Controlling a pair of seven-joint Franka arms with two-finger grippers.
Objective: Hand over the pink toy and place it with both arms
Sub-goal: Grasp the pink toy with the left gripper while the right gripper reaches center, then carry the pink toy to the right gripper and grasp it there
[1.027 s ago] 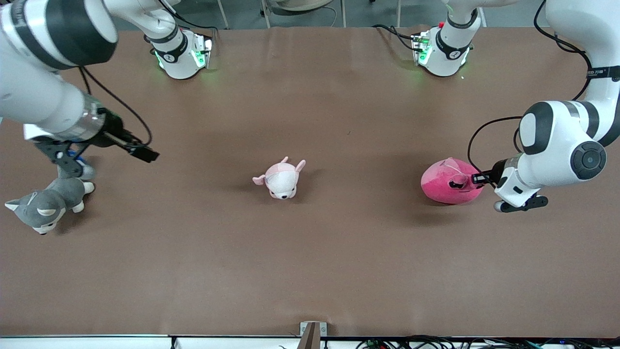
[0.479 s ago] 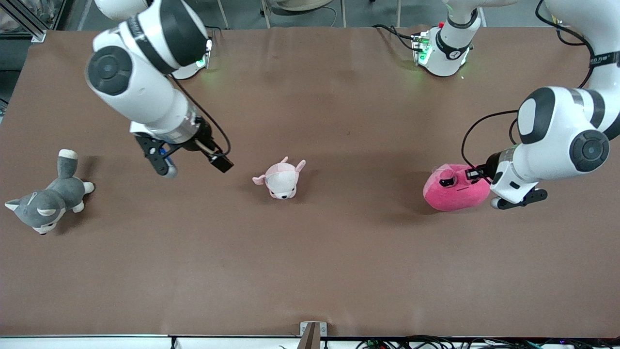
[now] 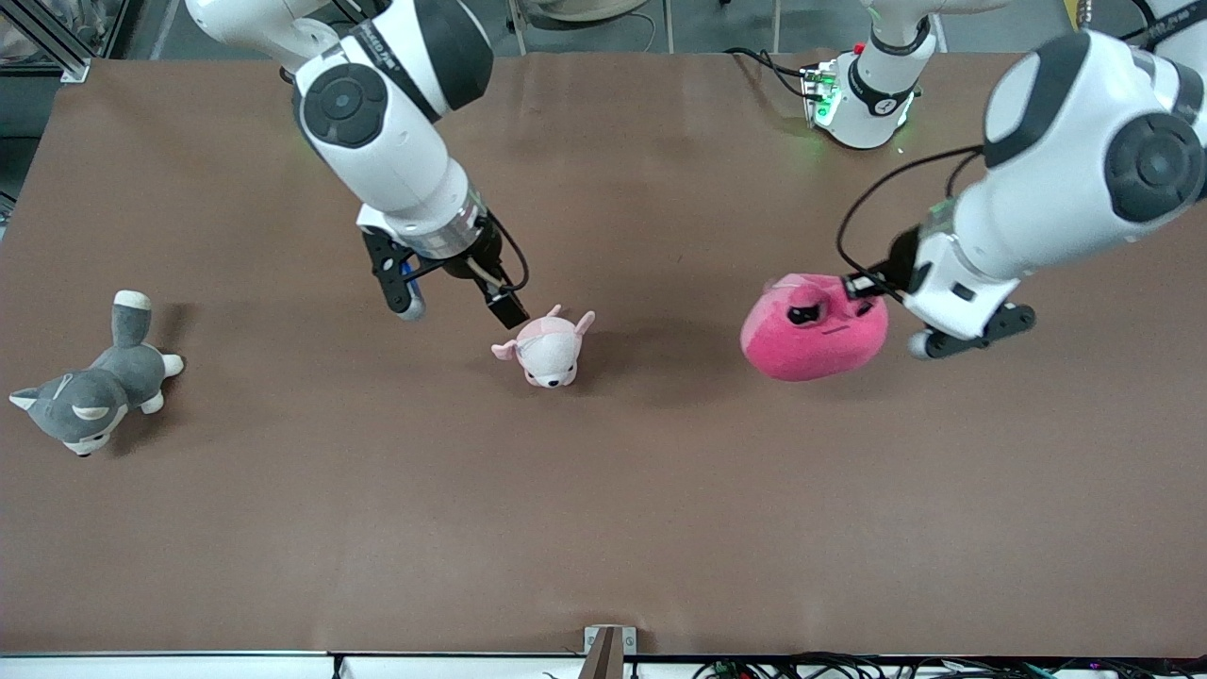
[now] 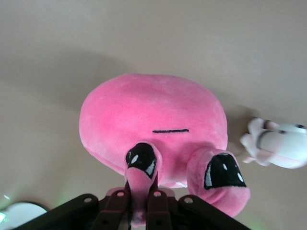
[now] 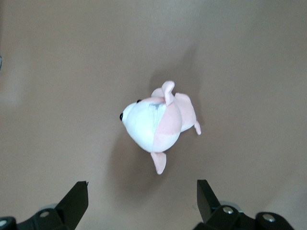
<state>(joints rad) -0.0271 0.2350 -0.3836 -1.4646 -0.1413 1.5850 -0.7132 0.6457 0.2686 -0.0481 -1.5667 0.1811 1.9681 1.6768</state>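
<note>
The pink toy (image 3: 814, 325) needs to go from my left gripper to my right gripper next, so my right gripper needs to grab the toy by its free small nub.
The pink toy (image 3: 814, 325), a rounded hot-pink plush with black half-closed eyes, hangs above the table toward the left arm's end. My left gripper (image 3: 866, 286) is shut on one of its small eye-bearing nubs. The left wrist view shows the toy (image 4: 153, 120) filling the middle, with the nub pinched between my left gripper's (image 4: 139, 201) jaws. My right gripper (image 3: 457, 306) is open and empty over the table's middle, just beside the small puppy plush (image 3: 547, 349). In the right wrist view, my right gripper (image 5: 141, 199) has nothing between its spread jaws.
The pale pink-and-white puppy plush lies at the table's middle, below my right gripper (image 5: 156, 124), and also shows in the left wrist view (image 4: 278, 148). A grey-and-white husky plush (image 3: 90, 391) lies at the right arm's end of the table. The brown table (image 3: 603, 528) is bare nearer the front camera.
My left gripper has lifted the pink toy off the table and carried it toward the middle. My right arm has swung from over the husky to beside the puppy plush.
</note>
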